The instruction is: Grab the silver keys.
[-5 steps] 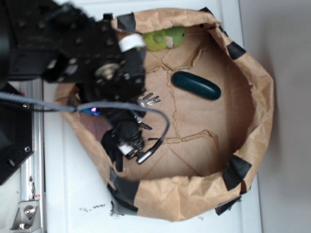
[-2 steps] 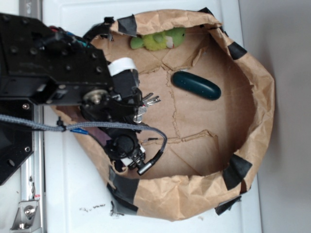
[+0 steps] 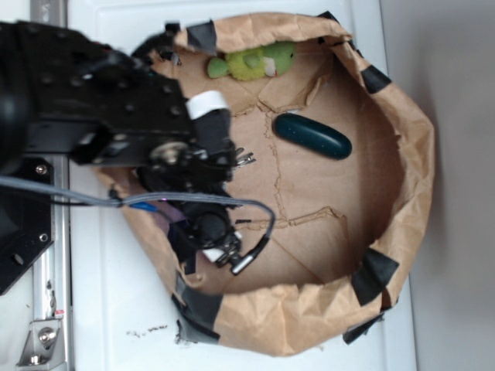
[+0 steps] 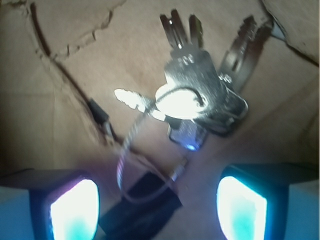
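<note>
The gripper grabs the silver keys by their thin wire ring point(image 4: 131, 165) next, to pick them off the brown paper.
The silver keys point(image 4: 200, 95) lie fanned out on the brown paper floor, with their thin wire ring point(image 4: 131, 165) trailing toward me. My gripper point(image 4: 157, 210) is open just short of them. Its two lit fingertips point(image 4: 75, 210) stand wide apart at the bottom of the wrist view. Only part of the wire loop and a black tape strip point(image 4: 142, 205) lie between them. From the exterior view, only the key tips point(image 3: 245, 160) poke out from under the black arm point(image 3: 155, 131), which hides the gripper itself.
A brown paper bag with a rolled rim point(image 3: 418, 154) and black tape patches encloses everything. A dark teal capsule point(image 3: 312, 136) lies right of the keys, and a green plush toy point(image 3: 255, 62) sits at the far rim. A grey cable point(image 3: 247, 205) loops below the arm.
The arm has shifted over the bag's left side and now covers more of the keys. The keys have not moved.
</note>
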